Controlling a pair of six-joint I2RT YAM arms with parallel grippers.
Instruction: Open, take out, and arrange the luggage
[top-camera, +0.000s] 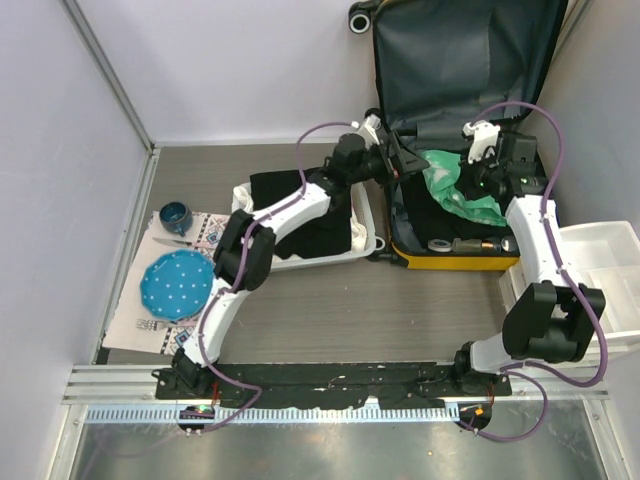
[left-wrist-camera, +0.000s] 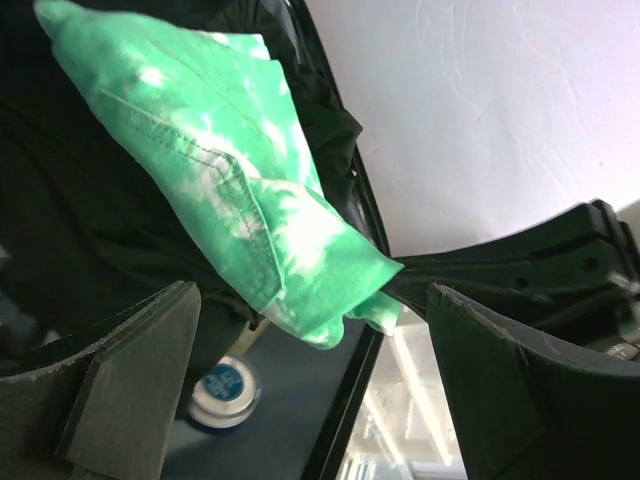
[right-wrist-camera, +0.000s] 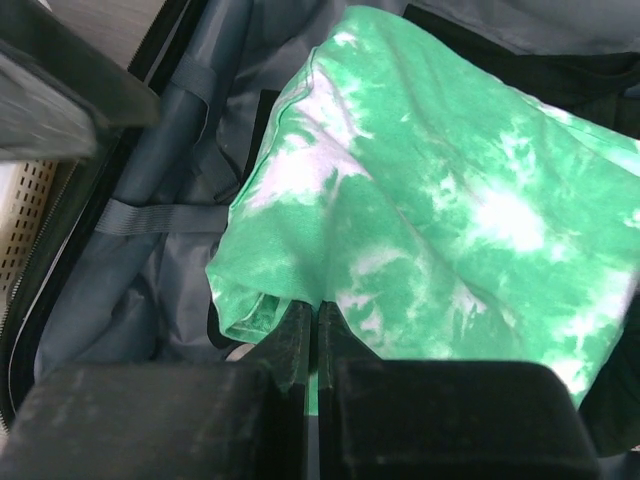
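Observation:
My left gripper is about to grab the garment's hanging corner (top-camera: 432, 176) on the basket side. It will take the garment out and lay it flat.
The luggage (top-camera: 450, 262), a yellow suitcase, lies open at the back right with its dark-lined lid (top-camera: 460, 60) standing up. A green tie-dye garment (top-camera: 455, 190) is bunched inside it on dark clothes. My right gripper (top-camera: 476, 178) is shut on the garment (right-wrist-camera: 450, 190), and its fingertips (right-wrist-camera: 318, 325) pinch a fold over the grey lining (right-wrist-camera: 150, 260). My left gripper (top-camera: 402, 158) is open at the suitcase's left rim. In the left wrist view its fingers (left-wrist-camera: 130, 380) stand wide apart just short of a hanging corner of the garment (left-wrist-camera: 230, 170), touching nothing.
A white mesh basket (top-camera: 368, 243) with black clothes stands left of the suitcase. A blue plate (top-camera: 176, 283) and a blue cup (top-camera: 175, 215) rest on a placemat at the left. White drawer bins (top-camera: 610, 260) are on the right. A small blue-lidded jar (left-wrist-camera: 225, 392) lies in the suitcase.

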